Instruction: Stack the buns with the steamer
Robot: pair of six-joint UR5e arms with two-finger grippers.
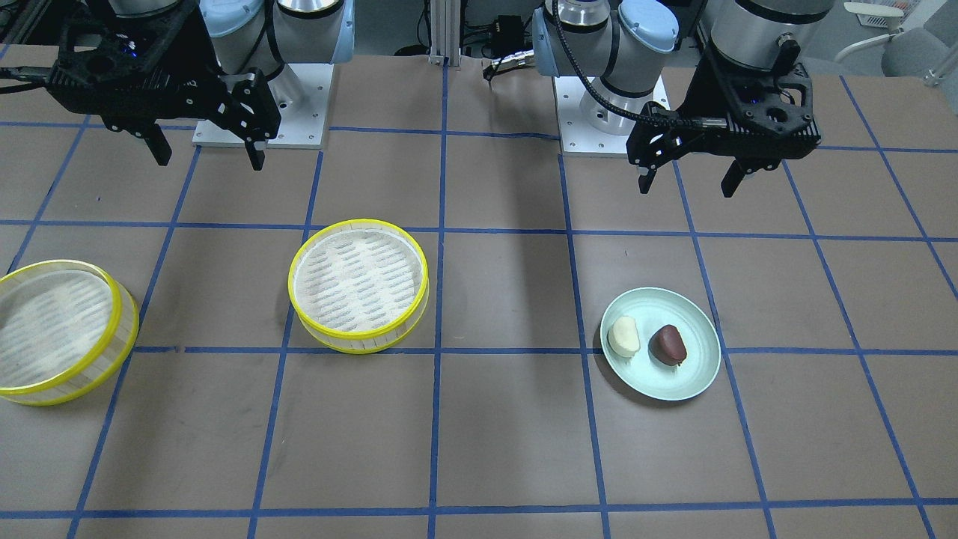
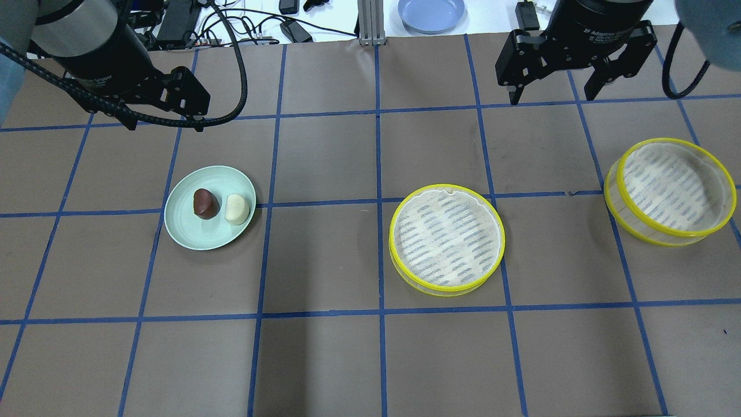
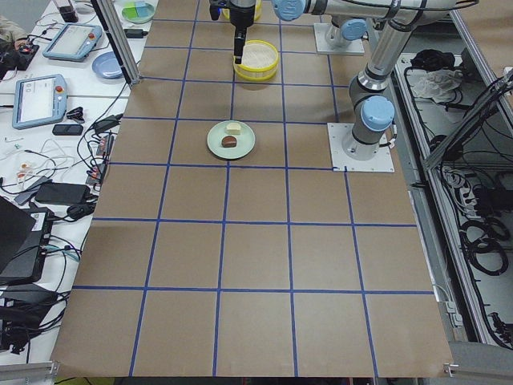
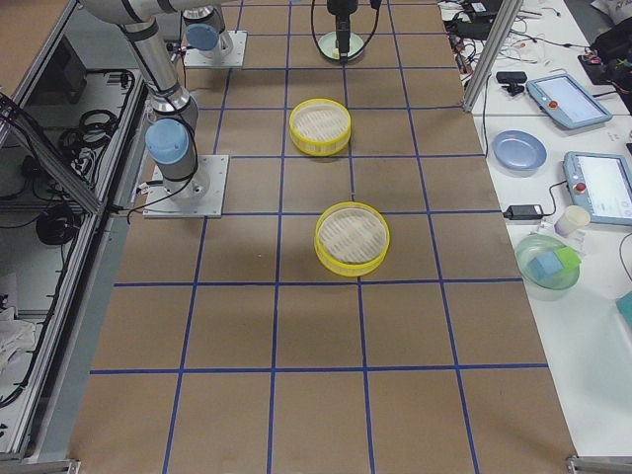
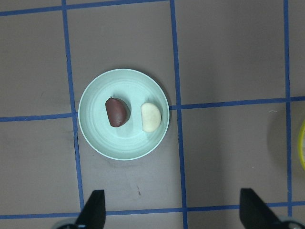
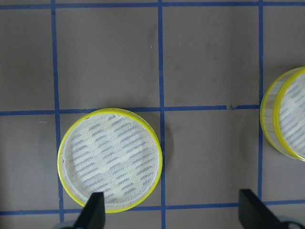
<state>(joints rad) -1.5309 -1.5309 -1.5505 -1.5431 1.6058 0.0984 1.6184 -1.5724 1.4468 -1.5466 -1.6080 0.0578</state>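
Note:
The outer yellow-rimmed steamer tray needs to go onto the middle steamer tray [image 1: 357, 277] to stack the steamer. My right gripper should next grab the outer tray by its yellow rim [image 1: 7, 279].
A cream-white bun [image 1: 623, 336] and a dark reddish-brown bun [image 1: 667, 345] lie side by side on a pale green plate [image 1: 660, 383]. They also show in the left wrist view, cream [image 5: 151, 117] and brown [image 5: 117, 112]. A yellow-rimmed steamer tray [image 2: 446, 237] with a cloth liner sits mid-table. A second steamer tray [image 2: 671, 188] sits to its right. My left gripper [image 1: 687, 186] is open and empty, high above the table behind the plate. My right gripper [image 1: 209, 159] is open and empty, high behind the two trays.
The two arm bases [image 1: 262, 112] [image 1: 610, 120] stand on the table's robot side. A blue plate [image 2: 431, 13] lies on the white side table beyond the far edge, among cables and devices. Blue tape lines grid the brown table.

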